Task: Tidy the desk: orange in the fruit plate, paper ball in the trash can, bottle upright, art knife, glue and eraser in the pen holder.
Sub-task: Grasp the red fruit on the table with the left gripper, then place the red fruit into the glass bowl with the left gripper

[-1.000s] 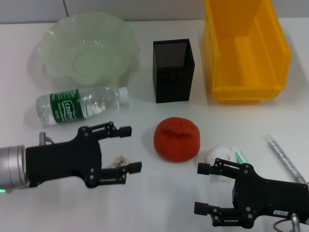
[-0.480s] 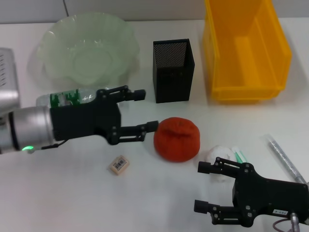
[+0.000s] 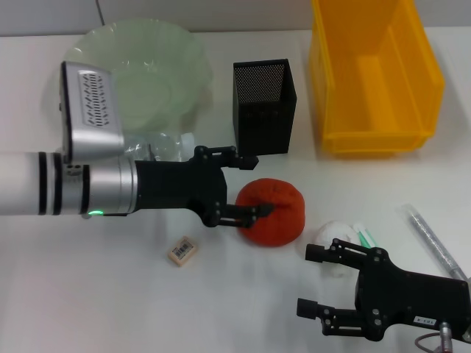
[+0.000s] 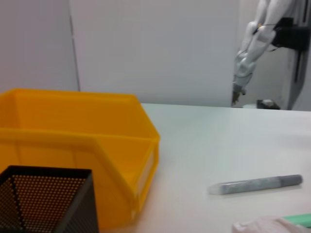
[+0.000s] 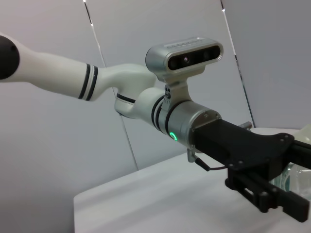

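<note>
My left gripper isn't ready to close on the orange yet and needs to go up about 4 cm first. Its lower finger, seen from the head, is across the orange (image 3: 280, 195) instead of beside it.
The orange (image 3: 281, 212) lies on the desk (image 3: 96, 301) in front of the pen holder (image 3: 265, 107). My left gripper (image 3: 256, 184) is open, its lower finger, seen from the head, reaching across the orange's left part. The bottle (image 3: 166, 143) lies on its side, mostly hidden behind the left arm. The eraser (image 3: 182, 250) lies below that arm. The paper ball (image 3: 335, 235) lies beside a green-and-white stick (image 3: 364, 236). A grey pen-like stick (image 3: 434, 240) lies at the right; it also shows in the left wrist view (image 4: 255, 184). My right gripper (image 3: 307, 279) is open and empty, just in front of the paper ball.
The fruit plate (image 3: 185, 45) stands at the back left, partly covered by the left arm's camera housing. The trash can (image 3: 375, 144) stands at the back right, beside the pen holder; both show in the left wrist view: trash can (image 4: 73, 136), pen holder (image 4: 43, 199).
My left gripper has moved right, from above the eraser, past the bottle, to the orange. The eraser is uncovered. The right arm has not moved.
</note>
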You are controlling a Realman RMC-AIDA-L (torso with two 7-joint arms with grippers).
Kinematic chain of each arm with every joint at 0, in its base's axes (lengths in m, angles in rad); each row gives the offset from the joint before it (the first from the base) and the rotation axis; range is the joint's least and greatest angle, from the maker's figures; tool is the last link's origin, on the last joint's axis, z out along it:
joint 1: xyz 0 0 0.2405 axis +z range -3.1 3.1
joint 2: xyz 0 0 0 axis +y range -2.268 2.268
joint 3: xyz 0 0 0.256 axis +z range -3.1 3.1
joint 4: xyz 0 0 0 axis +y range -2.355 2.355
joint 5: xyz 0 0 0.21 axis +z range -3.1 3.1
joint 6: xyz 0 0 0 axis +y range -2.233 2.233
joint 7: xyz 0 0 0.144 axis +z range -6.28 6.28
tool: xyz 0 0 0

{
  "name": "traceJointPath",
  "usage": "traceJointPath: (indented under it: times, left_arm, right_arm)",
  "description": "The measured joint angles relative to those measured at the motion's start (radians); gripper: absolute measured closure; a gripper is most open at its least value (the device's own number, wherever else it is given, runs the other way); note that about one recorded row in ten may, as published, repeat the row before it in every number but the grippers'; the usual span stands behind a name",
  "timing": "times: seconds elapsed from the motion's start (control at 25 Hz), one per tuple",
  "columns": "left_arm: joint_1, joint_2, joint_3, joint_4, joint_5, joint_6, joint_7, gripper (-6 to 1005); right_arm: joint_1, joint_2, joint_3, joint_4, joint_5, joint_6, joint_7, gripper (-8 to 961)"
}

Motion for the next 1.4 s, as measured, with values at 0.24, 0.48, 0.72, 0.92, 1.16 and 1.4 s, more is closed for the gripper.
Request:
traceJointPath:
  times: [0.24,0.48,0.72,0.92,1.16,1.4]
  left_arm:
    - [-0.001,0.000,0.174,-0.001,-0.125,-0.130,0.000,245]
    - [-0.002,0.000,0.290,-0.001,-0.209,-0.197,0.002,257]
    - [-0.002,0.000,0.315,0.008,-0.213,-0.230,0.003,269]
    - [0.001,0.000,0.318,0.009,-0.219,-0.247,0.000,452]
    - [0.009,0.000,0.313,0.014,-0.237,-0.246,-0.016,706]
    - [0.015,0.002,0.319,0.028,-0.236,-0.220,-0.026,763]
  right_arm:
    - [0.005,0.001,0.001,0.002,0.000,0.004,0.000,130]
    - [0.008,0.001,0.002,0.002,0.012,0.011,0.000,130]
    - [0.012,-0.001,0.001,0.002,0.023,0.023,0.000,131]
    - [0.014,0.000,0.001,0.001,0.023,0.032,0.000,131]
    - [0.014,-0.001,0.001,0.001,0.023,0.038,0.000,131]
    - [0.015,-0.001,0.001,0.001,0.023,0.039,0.000,131]
